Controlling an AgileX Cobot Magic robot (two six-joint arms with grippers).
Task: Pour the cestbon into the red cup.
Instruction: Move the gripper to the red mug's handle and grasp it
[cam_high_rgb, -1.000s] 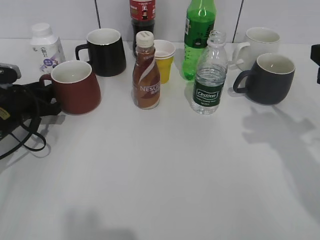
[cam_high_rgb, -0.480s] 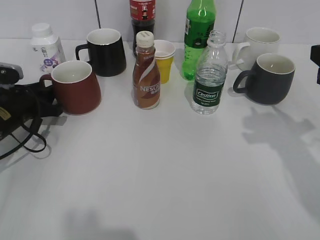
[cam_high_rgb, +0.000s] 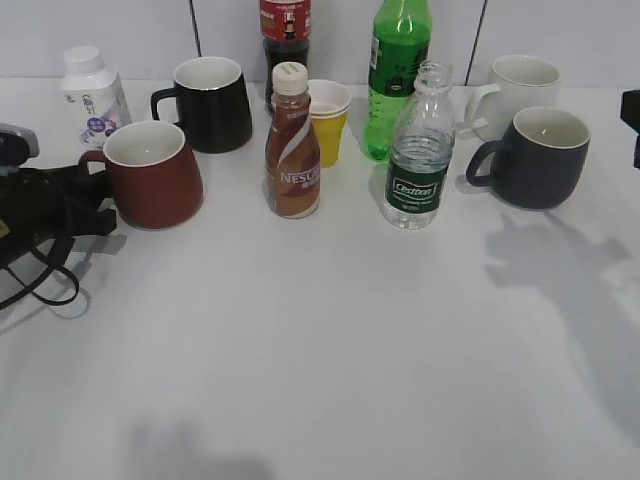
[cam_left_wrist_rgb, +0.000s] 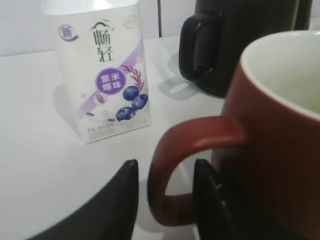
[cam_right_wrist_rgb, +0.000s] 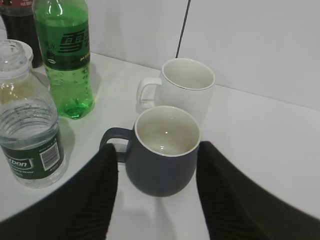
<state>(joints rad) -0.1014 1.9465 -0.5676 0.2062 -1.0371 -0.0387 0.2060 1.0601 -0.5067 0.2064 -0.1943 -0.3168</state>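
The left gripper will next pick up the red cup by its slim handle, because the red cup's round body (cam_high_rgb: 158, 185) is far wider than the gripper's open fingers.
The red cup (cam_high_rgb: 155, 175) stands at the left of the table, its handle pointing left. In the left wrist view my left gripper (cam_left_wrist_rgb: 165, 172) is open, with its two fingers either side of the upright part of the red cup's (cam_left_wrist_rgb: 280, 150) handle. In the exterior view it (cam_high_rgb: 100, 218) is beside the handle. The cestbon (cam_high_rgb: 418, 150), uncapped and partly full, stands upright right of the middle and also shows in the right wrist view (cam_right_wrist_rgb: 30, 120). My right gripper (cam_right_wrist_rgb: 157, 147) is open and empty, to the right of a grey mug, well right of the cestbon.
A brown Nescafe bottle (cam_high_rgb: 292, 145), yellow paper cup (cam_high_rgb: 328, 120), green bottle (cam_high_rgb: 398, 70), black mug (cam_high_rgb: 212, 103) and cola bottle (cam_high_rgb: 284, 30) stand behind. A yoghurt bottle (cam_high_rgb: 92, 90) is far left. A grey mug (cam_high_rgb: 540, 155) and white mug (cam_high_rgb: 520, 85) stand right.
My left arm has shifted slightly to the left beside the red cup's handle. The cup, the bottles and the right arm have not moved.
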